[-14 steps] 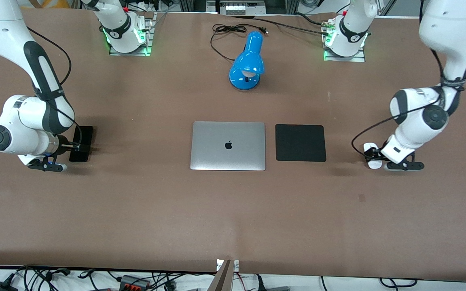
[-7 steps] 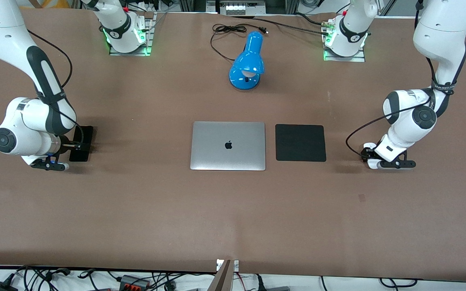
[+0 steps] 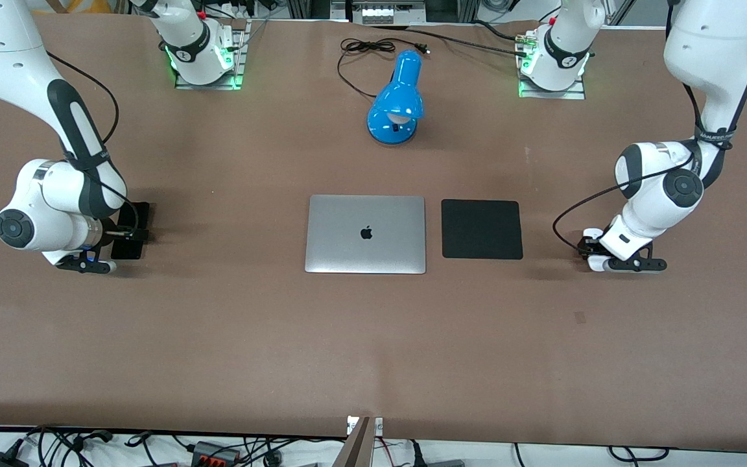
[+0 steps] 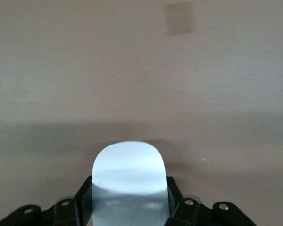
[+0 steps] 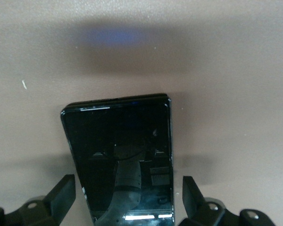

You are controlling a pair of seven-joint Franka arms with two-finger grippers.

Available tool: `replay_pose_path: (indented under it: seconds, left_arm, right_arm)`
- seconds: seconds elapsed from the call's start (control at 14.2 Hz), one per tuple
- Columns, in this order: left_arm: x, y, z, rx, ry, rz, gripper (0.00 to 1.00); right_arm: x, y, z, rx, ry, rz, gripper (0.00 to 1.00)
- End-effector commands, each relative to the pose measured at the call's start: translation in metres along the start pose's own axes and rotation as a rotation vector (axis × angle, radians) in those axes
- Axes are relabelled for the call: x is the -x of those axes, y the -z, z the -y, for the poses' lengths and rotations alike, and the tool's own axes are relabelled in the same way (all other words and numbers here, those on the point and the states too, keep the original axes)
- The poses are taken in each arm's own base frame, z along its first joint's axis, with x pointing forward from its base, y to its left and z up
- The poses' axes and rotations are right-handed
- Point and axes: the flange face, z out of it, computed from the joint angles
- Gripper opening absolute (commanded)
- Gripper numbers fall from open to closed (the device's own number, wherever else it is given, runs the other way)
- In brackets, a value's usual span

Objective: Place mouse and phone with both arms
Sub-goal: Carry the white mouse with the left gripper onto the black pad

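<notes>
I will next use my right gripper to grab the black phone by its long side edges, so that I can place the phone beside the silver laptop.
The white mouse (image 3: 596, 263) lies on the table at the left arm's end, beside the black mouse pad. My left gripper (image 3: 595, 250) is low over it, its fingers pressed against the mouse's two sides; the left wrist view shows the mouse (image 4: 128, 169) filling the left gripper (image 4: 128, 202). The black phone (image 3: 137, 217) lies flat at the right arm's end. My right gripper (image 3: 126, 233) is down around it and open. In the right wrist view the phone (image 5: 120, 141) sits between the fingers (image 5: 63, 188) of the right gripper (image 5: 128, 193) with a gap on each side.
A closed silver laptop (image 3: 366, 233) lies mid-table with the square black mouse pad (image 3: 482, 229) beside it toward the left arm's end. A blue desk lamp (image 3: 396, 104) and its black cable (image 3: 360, 48) lie farther from the front camera, between the arm bases.
The left arm has shifted a little toward the mouse pad, its gripper staying on the mouse. The right arm has edged toward the phone and its gripper sits farther along it.
</notes>
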Motion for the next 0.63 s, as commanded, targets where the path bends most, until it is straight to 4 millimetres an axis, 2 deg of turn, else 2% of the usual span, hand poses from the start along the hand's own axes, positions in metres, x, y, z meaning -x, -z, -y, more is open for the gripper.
replay_pose_path:
  seconds: [0.0,0.14,0.21,0.42,0.49,0.56]
  left_arm:
    - [-0.022,0.056,-0.045,0.004,-0.017,0.109,0.45]
    - [-0.024,0.069,-0.1,0.027,-0.039,0.142,0.45]
    - [-0.02,0.066,-0.127,0.038,-0.025,0.148,0.45]
    - [-0.002,0.045,-0.204,0.043,0.017,0.141,0.43]
    - [0.005,0.034,-0.215,0.027,0.007,0.132,0.41]
    - [0.008,0.023,-0.218,0.022,-0.001,0.108,0.4]
  right_arm:
    - [0.001,-0.002,-0.004,0.005,0.043,0.01,1.0]
    - [0.001,-0.001,-0.005,0.005,0.043,0.008,1.0]
    - [0.001,-0.001,-0.004,0.006,0.043,0.01,0.99]
    - [0.004,-0.003,0.0,0.005,0.032,0.04,0.75]
    - [0.004,-0.003,0.0,0.005,0.032,0.04,0.68]
    - [0.004,-0.003,0.0,0.005,0.032,0.042,0.62]
